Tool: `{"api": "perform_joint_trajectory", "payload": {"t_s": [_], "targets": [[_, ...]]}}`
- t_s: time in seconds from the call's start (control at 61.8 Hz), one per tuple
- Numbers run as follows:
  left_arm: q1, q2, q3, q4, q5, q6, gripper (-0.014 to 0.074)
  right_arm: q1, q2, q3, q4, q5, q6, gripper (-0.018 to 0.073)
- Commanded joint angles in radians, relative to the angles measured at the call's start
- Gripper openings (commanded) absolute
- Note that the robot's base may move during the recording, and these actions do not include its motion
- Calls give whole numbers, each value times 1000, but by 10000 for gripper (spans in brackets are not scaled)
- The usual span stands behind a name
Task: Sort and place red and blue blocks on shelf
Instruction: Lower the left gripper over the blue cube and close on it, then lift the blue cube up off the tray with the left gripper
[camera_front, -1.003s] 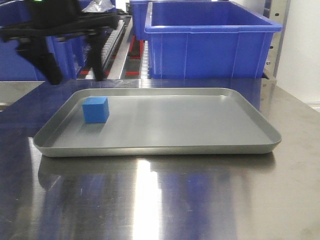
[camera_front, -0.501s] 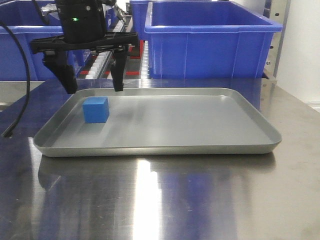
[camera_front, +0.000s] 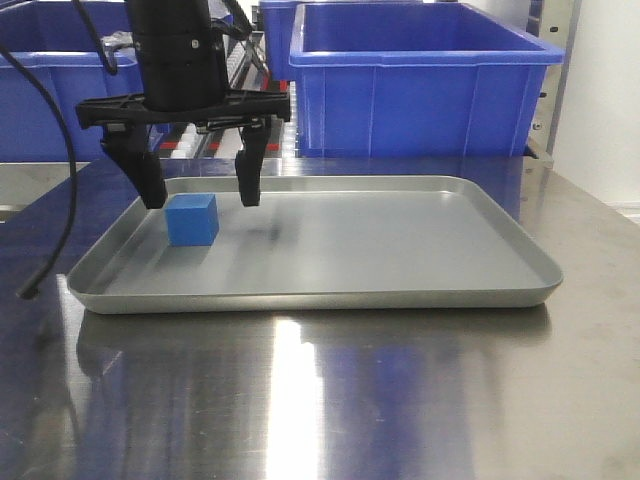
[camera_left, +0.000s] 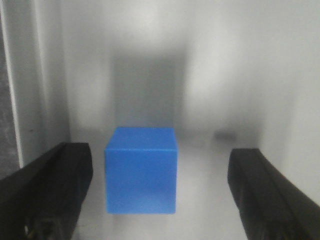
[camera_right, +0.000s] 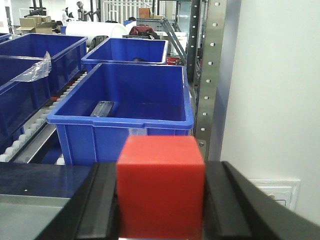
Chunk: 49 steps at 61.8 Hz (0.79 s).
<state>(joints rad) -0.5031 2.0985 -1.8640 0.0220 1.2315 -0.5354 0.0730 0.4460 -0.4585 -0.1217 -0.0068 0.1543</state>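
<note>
My left gripper needs to grab the block's two opposite sides next, to sort the blue block (camera_front: 192, 219) onto the shelf (camera_front: 420, 168).
A blue block (camera_front: 192, 219) sits in the left part of the grey tray (camera_front: 400, 290). My left gripper (camera_front: 200, 195) hangs open just above and behind it, one finger on each side. In the left wrist view the blue block (camera_left: 141, 169) lies between the two black fingers (camera_left: 55, 185), nearer the left one, touching neither. My right gripper (camera_right: 161, 200) is shut on the red block (camera_right: 161, 187), held up facing the shelf (camera_right: 212, 75). The right gripper is out of the front view.
A large blue bin (camera_front: 420, 85) stands on the shelf behind the tray, with more blue bins (camera_front: 40, 100) to the left. White roller tracks (camera_right: 30, 132) run between the bins. A steel upright with bolt holes stands right of the bin.
My left gripper has come down and slightly right, from above the tray's far left corner to just over the blue block. It stays open. The block has not moved.
</note>
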Motion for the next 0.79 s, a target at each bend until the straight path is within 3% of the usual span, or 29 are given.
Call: {"api": "perform_joint_trajectory", "payload": {"t_s": [0.0,0.259,0.776], "targets": [[-4,-56,-35,-1,41,-10,585,-7,6,-29,-2,-88,-5,53],[6,-56,-35,-3,41,-10,573,-7,6,-29,-2,-88,-5,53],[6,-64,43,-2,22,-10,209,-7,6,-29,-2,-88,-5,53]]}}
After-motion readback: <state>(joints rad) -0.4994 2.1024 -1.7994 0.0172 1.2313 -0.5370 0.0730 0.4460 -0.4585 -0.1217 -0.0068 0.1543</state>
